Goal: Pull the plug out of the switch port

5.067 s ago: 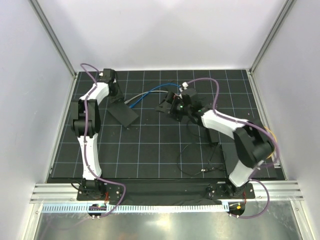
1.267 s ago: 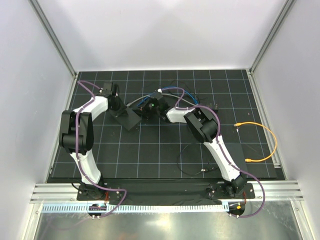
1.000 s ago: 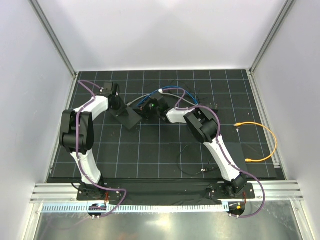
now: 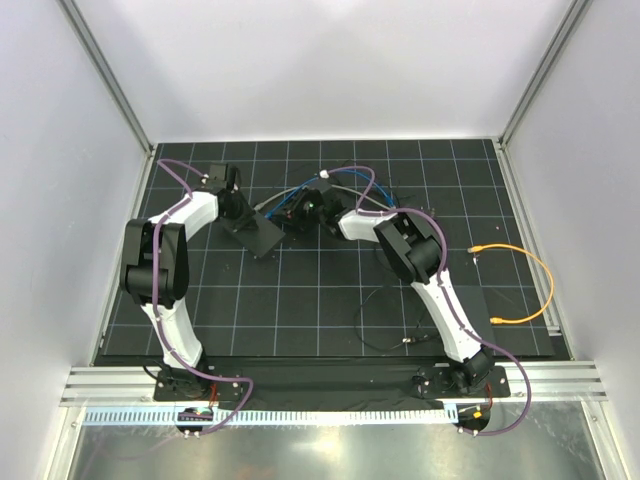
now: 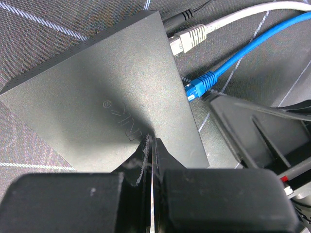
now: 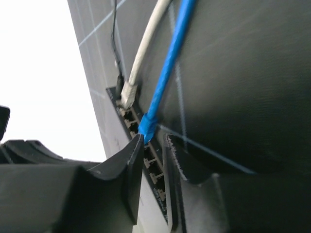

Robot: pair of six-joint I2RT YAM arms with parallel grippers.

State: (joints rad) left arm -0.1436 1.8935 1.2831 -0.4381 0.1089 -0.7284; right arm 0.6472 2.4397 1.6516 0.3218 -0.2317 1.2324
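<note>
My right gripper is facing the port row (image 6: 150, 165). It should next grab the blue plug by its body (image 6: 147, 126) to pull it from the switch.
The switch (image 4: 256, 236) is a flat black box left of centre, seen close in the left wrist view (image 5: 97, 92). My left gripper (image 5: 150, 141) is shut and pressed tip-down on its top (image 4: 238, 213). A white plug (image 5: 187, 39) and a blue plug (image 5: 198, 87) lie at its port edge. I cannot tell whether the blue one is seated. My right gripper (image 6: 154, 141) is open a narrow gap, facing the port row (image 6: 150, 165). The blue plug (image 6: 147, 127) is just past its left fingertip, not clamped. From above, the right gripper (image 4: 308, 210) is beside the switch.
Blue and white cables (image 4: 345, 180) loop toward the back. An orange cable (image 4: 535, 275) curls at the right. A thin black wire (image 4: 385, 330) trails near the right arm. A small dark object (image 4: 431, 210) lies at right of centre. White walls enclose the mat.
The right gripper's jaws have parted, and it has drawn slightly back and right from the switch. The left gripper stays shut on the switch top.
</note>
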